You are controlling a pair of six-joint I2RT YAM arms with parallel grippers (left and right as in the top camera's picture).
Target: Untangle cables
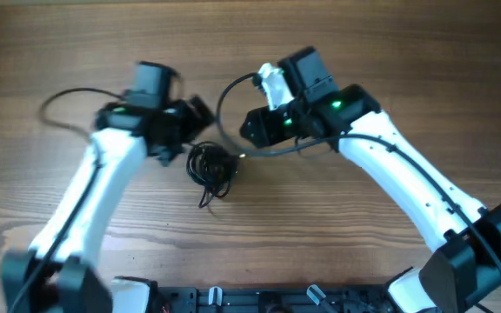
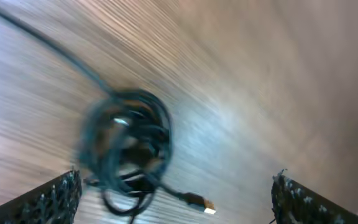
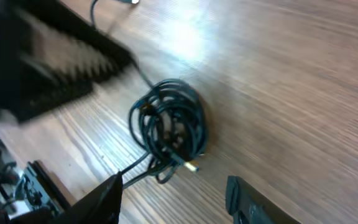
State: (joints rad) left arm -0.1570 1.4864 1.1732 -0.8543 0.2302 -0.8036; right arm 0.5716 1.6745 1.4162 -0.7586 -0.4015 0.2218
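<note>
The bundled loops at the coil's edge [image 1: 226, 165] [image 3: 188, 147] should be grabbed next by my right gripper to untangle the cables. The loose ends then stay free for my left gripper.
The cables [image 1: 210, 167] lie as a tight black coil on the wooden table between my two arms, with short loose ends trailing toward the front. In the left wrist view the blurred coil [image 2: 126, 146] sits ahead of the left gripper [image 2: 176, 199], a gold-tipped plug [image 2: 199, 204] between the open fingers. In the right wrist view the coil [image 3: 169, 127] lies just beyond the open right gripper [image 3: 176, 199], a small plug tip [image 3: 191, 166] pointing toward it. Overhead, the left gripper [image 1: 194, 117] is left of the coil and the right gripper [image 1: 249, 130] is right of it, both empty.
A thicker black arm cable [image 1: 59, 103] loops in the air beside the left arm. Another [image 1: 224, 100] arcs beside the right wrist. The left arm's dark gripper [image 3: 55, 62] fills the upper left of the right wrist view. The arm bases [image 1: 259, 300] stand at the front edge.
</note>
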